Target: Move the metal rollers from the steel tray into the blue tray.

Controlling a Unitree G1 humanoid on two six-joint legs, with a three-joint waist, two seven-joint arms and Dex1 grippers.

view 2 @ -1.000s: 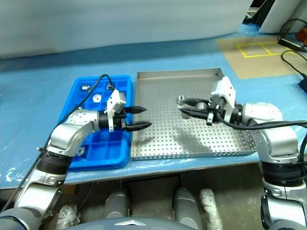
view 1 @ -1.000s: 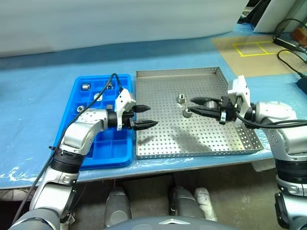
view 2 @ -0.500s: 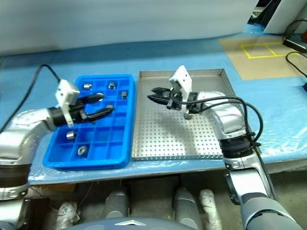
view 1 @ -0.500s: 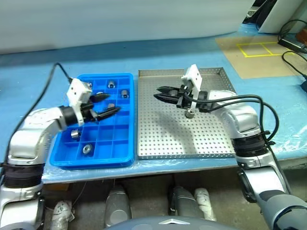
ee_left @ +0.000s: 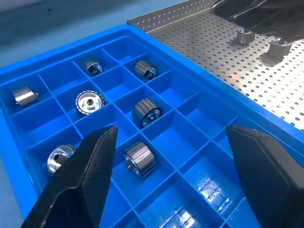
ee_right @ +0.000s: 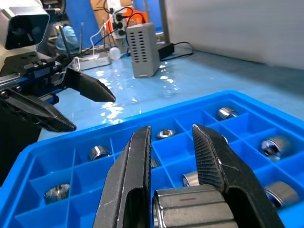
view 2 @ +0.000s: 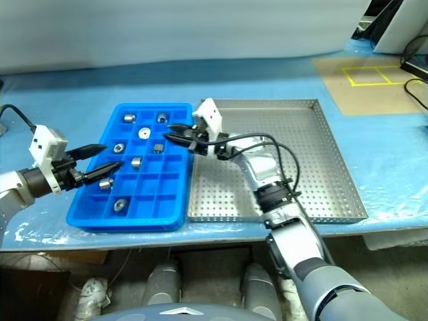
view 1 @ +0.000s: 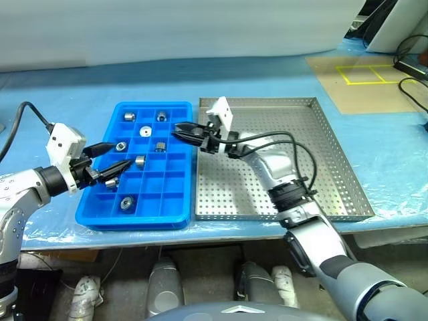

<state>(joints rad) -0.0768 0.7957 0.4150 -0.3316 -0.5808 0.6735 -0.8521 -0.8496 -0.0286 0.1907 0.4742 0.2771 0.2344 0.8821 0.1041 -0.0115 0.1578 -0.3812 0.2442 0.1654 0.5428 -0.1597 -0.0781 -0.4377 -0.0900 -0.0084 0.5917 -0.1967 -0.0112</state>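
Observation:
My right gripper should lower the held roller [ee_right: 192, 209] before it opens, or the roller would fall. The roller hangs high above the blue tray's sections in the right wrist view.
The blue tray [view 1: 134, 221] lies left of the steel tray [view 1: 321, 167]. Several metal rollers [view 1: 160, 146] sit in its compartments. My right gripper [view 1: 179, 132] reaches leftward over the blue tray's right edge. It is shut on a metal roller [ee_right: 194, 209], which sits low between its fingers. My left gripper [view 1: 122, 153] hovers open and holding nothing over the blue tray's left side, pointing toward the right gripper. In the left wrist view, two more rollers [ee_left: 245, 35] stand on the steel tray's perforated floor under the right arm.
The trays rest on a blue-covered table, close to its front edge. Yellow tape lines [view 1: 361, 73] mark a tan patch at the back right, with cables [view 1: 411, 83] beside it. In the right wrist view a grey vented box [ee_right: 142, 50] stands beyond the blue tray.
My right gripper has swung left from the middle of the steel tray to the blue tray's right edge, staying shut. My left gripper has drawn back left across the blue tray, staying open.

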